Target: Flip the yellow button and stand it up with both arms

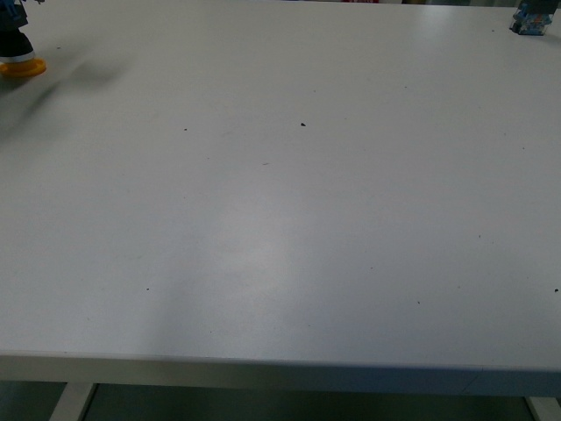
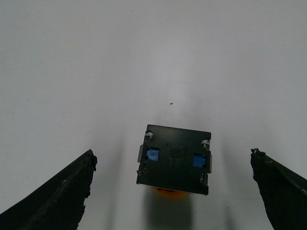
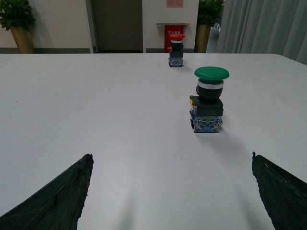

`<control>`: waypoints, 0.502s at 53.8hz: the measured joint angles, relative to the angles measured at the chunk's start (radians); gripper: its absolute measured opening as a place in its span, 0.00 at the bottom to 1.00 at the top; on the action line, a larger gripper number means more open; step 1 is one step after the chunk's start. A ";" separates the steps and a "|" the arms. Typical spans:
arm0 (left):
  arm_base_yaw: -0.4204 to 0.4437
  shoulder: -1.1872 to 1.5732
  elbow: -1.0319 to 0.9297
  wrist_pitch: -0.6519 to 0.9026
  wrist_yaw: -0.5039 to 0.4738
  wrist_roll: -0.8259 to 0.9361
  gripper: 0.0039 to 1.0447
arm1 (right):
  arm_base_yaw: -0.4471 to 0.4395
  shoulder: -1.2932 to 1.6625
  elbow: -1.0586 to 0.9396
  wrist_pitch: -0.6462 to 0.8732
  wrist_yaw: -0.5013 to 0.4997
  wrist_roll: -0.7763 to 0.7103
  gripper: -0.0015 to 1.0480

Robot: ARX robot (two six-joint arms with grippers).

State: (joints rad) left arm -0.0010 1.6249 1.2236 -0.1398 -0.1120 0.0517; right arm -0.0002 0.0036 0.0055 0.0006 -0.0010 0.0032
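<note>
The yellow button is upside down. My left gripper will grip it next by its black square base to flip it off the button's orange cap.
The yellow button stands upside down at the far left back of the white table, orange cap on the surface and dark body above. In the left wrist view I see its black square base with two blue terminals, and a sliver of the orange cap shows past the base's edge. My left gripper is open, one black finger on each side of the base and neither touching it. My right gripper is open over bare table with nothing between its fingers. Neither arm shows in the front view.
A green mushroom-cap switch stands upright ahead of the right gripper, and a red-capped one stands farther back. A blue-bodied switch sits at the table's far right corner. The table's front edge runs along the bottom.
</note>
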 joint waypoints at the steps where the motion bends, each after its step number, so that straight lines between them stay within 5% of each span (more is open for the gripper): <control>1: 0.000 0.001 -0.001 0.002 0.000 0.000 0.94 | 0.000 0.000 0.000 0.000 0.000 0.000 0.93; 27: 0.007 0.046 -0.001 0.018 -0.011 -0.004 0.90 | 0.000 0.000 0.000 0.000 0.000 0.000 0.93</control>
State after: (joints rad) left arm 0.0059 1.6707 1.2228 -0.1223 -0.1230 0.0475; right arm -0.0002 0.0036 0.0055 0.0006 -0.0010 0.0032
